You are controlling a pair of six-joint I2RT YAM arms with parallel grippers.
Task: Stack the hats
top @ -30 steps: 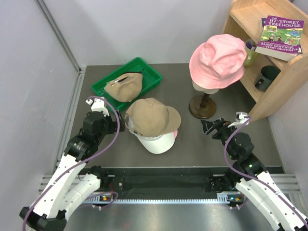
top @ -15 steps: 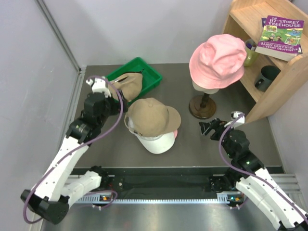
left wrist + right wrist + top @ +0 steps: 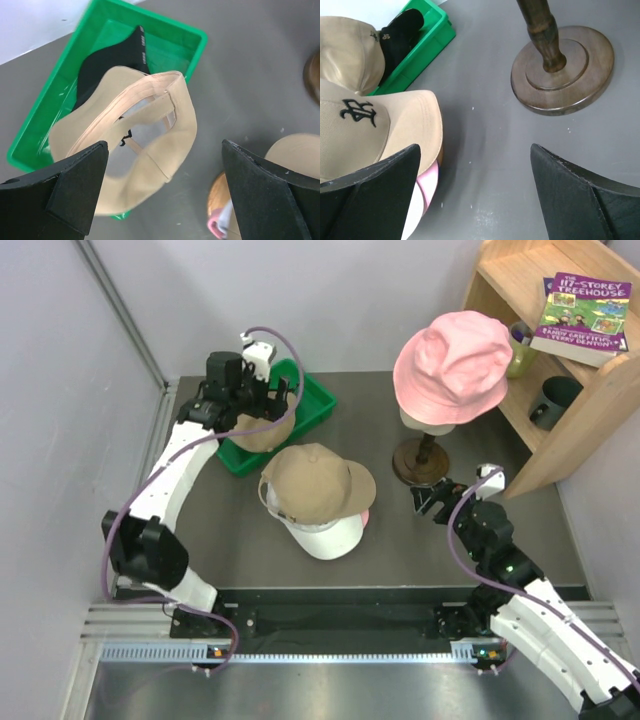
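Observation:
My left gripper grabs the opening-up tan cap by its back rim (image 3: 282, 434) (image 3: 159, 163) next, opposite the peak, which leaves the peak free for my right gripper to help stack.
A stack of hats lies mid-table: a tan cap (image 3: 318, 480) on top, a white cap (image 3: 332, 536) under it and a pink edge (image 3: 366, 516) showing between them. A second tan cap (image 3: 262, 426) lies opening-up half in the green tray (image 3: 312, 405), over a black cap (image 3: 107, 60). My left gripper (image 3: 265, 403) hovers open above this tan cap (image 3: 135, 150), its fingers (image 3: 60, 192) wide apart and empty. My right gripper (image 3: 432, 498) is open and empty, low beside the stack, with the tan peak (image 3: 385, 125) at its left.
A pink hat (image 3: 452, 362) sits on a cream mannequin head on a wooden stand (image 3: 420, 462), whose base (image 3: 562, 75) is just ahead of my right gripper. A wooden shelf (image 3: 590, 390) with a book, a green mug and a dark cup stands at the right. Grey walls close both sides.
My left arm has swung up and back from the table's left side to over the green tray. My right gripper has edged slightly towards the stand. The hats have not moved.

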